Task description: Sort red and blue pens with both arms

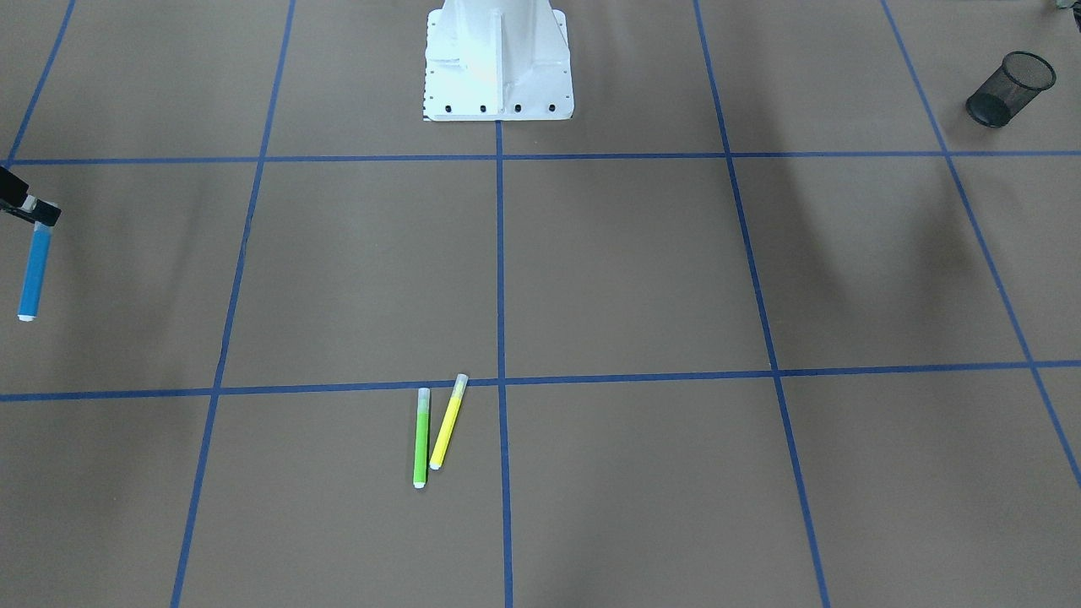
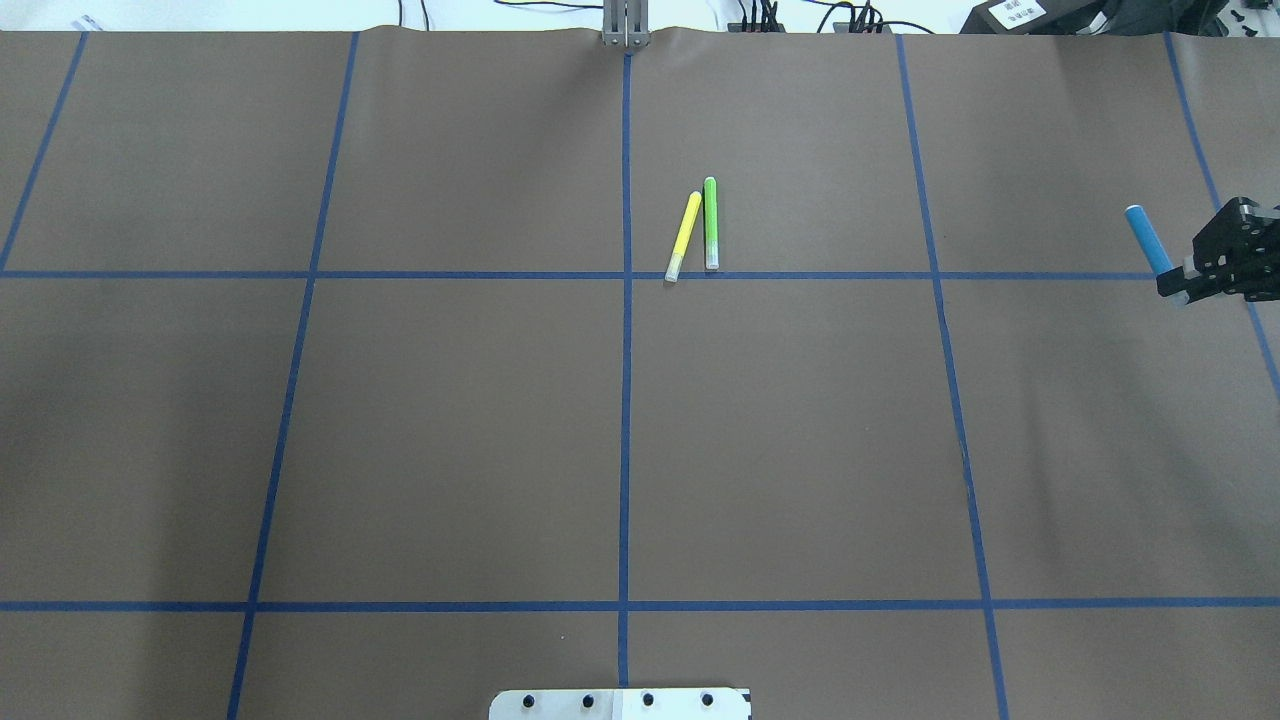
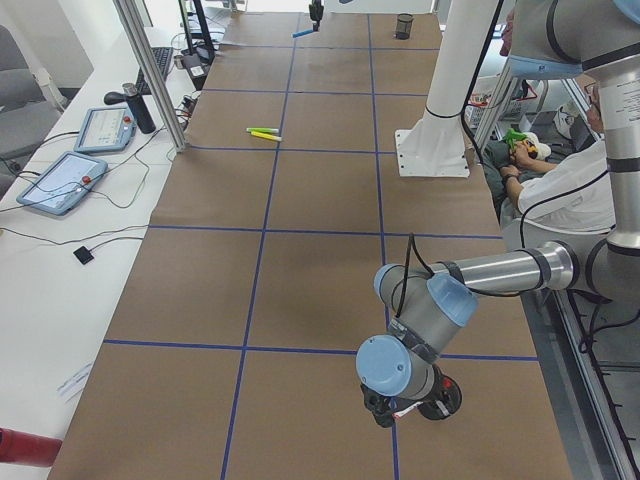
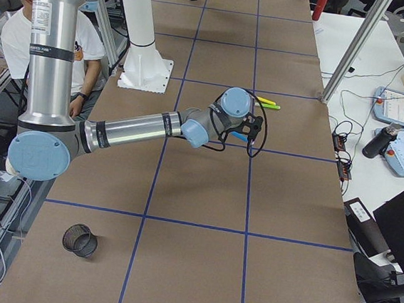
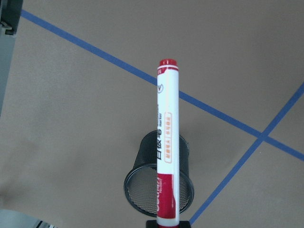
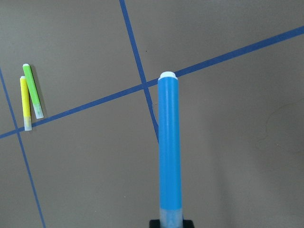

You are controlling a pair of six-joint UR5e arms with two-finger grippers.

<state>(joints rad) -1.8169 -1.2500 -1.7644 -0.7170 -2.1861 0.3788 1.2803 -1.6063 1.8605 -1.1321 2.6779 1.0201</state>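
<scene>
I should keep holding the pen with my left gripper and move it about 6 cm across, toward the cup's opening, and about 4 cm down until its lower end is inside the cup's rim (image 5: 144, 188). It's too early to let go, because the red tip (image 5: 167, 63) shows outside the mesh cup.
In the left wrist view, my left gripper (image 5: 166, 223) is shut on the cap end of the red pen (image 5: 166, 142), a white-barrelled marker. The pen hangs over a black mesh cup (image 5: 159, 185). In the exterior left view this near arm's gripper (image 3: 402, 406) hovers over the table's near end. My right gripper (image 2: 1215, 258) is shut on the blue pen (image 2: 1147, 240) at the right table edge. The same blue pen (image 6: 170, 147) points forward in the right wrist view, and hangs at the far left (image 1: 35, 274) in the front-facing view.
A green marker (image 2: 711, 222) and a yellow marker (image 2: 684, 236) lie side by side near the centre line at the far side. The white pedestal (image 1: 498, 63) stands mid-table. Another mesh cup (image 4: 79, 240) stands near the right end. A person sits beside the table.
</scene>
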